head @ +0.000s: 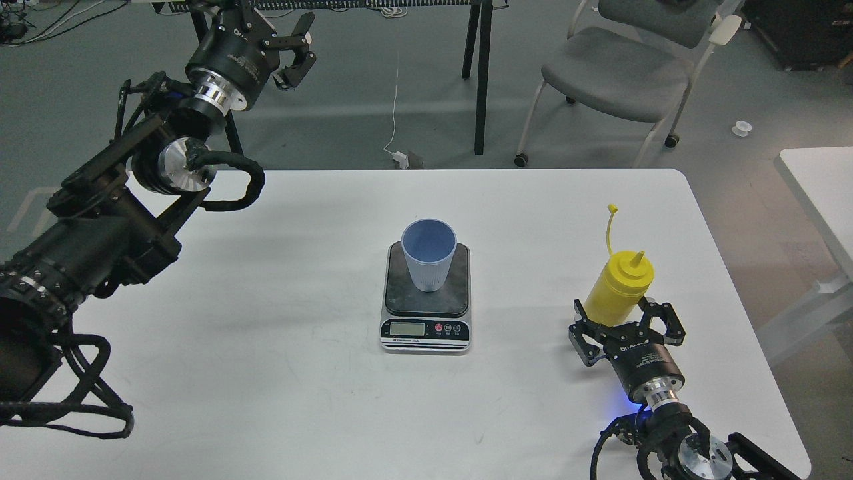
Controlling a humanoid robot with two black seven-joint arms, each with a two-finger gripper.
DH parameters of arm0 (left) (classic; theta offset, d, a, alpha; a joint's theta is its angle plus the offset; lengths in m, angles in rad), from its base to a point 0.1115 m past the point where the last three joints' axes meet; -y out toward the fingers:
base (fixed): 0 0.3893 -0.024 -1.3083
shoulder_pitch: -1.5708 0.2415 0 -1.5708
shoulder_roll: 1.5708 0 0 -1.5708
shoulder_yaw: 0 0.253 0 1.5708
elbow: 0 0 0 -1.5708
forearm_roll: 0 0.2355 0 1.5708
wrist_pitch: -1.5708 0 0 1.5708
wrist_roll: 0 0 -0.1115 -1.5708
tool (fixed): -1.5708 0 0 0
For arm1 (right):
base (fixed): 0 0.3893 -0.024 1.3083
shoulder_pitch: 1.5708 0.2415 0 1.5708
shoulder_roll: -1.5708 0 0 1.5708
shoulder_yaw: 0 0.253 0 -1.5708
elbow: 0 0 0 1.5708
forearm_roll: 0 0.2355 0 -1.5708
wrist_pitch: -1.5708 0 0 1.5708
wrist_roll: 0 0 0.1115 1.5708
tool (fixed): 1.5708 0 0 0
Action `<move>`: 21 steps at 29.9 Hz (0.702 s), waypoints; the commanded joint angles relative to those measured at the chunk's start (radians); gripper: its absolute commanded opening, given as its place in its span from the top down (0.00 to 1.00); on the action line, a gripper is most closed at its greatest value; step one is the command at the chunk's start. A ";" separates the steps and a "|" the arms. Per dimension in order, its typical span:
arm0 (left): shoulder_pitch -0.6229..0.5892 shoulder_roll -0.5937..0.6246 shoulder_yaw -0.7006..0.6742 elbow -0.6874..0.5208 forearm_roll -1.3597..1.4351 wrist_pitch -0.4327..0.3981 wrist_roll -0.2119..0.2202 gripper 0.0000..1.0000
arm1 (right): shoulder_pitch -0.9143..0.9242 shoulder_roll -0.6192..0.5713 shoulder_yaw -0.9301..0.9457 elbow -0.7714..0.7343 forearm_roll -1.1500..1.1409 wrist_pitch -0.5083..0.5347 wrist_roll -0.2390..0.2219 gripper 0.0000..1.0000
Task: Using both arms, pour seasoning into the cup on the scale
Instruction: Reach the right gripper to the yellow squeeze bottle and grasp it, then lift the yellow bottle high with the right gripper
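Note:
My right gripper grips the bottle by its lower body [608,308] next, since this keeps the yellow bottle's nozzle [638,259] free to pour seasoning into the cup.
The yellow seasoning bottle [621,283] stands upright on the right side of the white table [266,333], its cap strap sticking up. My right gripper [620,311] is open, with one finger on each side of the bottle's lower part; whether they touch it cannot be told. The light-blue ribbed cup [428,257] stands upright on the scale [403,297] at the table's middle. My left gripper [298,45] is open and empty, raised high beyond the table's far left edge, well away from the cup.
A grey chair [620,67] and black table legs [481,73] stand on the floor beyond the far edge. A second white table [820,187] is at the right. My left arm's cable loop [240,180] hangs over the table's far left corner.

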 commanded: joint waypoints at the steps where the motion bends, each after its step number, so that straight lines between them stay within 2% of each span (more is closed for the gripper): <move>1: 0.002 -0.001 0.000 0.000 0.002 0.000 -0.001 0.00 | 0.038 0.011 -0.001 -0.047 -0.020 0.000 0.036 0.20; 3: 0.002 -0.001 0.000 0.000 0.002 0.000 -0.001 0.00 | 0.041 0.014 0.001 -0.044 -0.027 0.000 0.040 0.33; 9: 0.002 0.002 -0.005 0.000 0.002 -0.005 -0.007 0.00 | 0.111 -0.019 0.045 -0.048 -0.061 0.000 0.045 0.55; 16: 0.035 0.058 -0.055 -0.005 -0.012 -0.019 -0.008 0.00 | 0.290 -0.166 0.088 -0.041 -0.334 0.000 0.083 0.56; 21: 0.122 0.057 -0.152 -0.003 -0.012 -0.100 -0.004 0.00 | 0.456 -0.265 0.090 -0.032 -0.627 0.000 0.106 0.57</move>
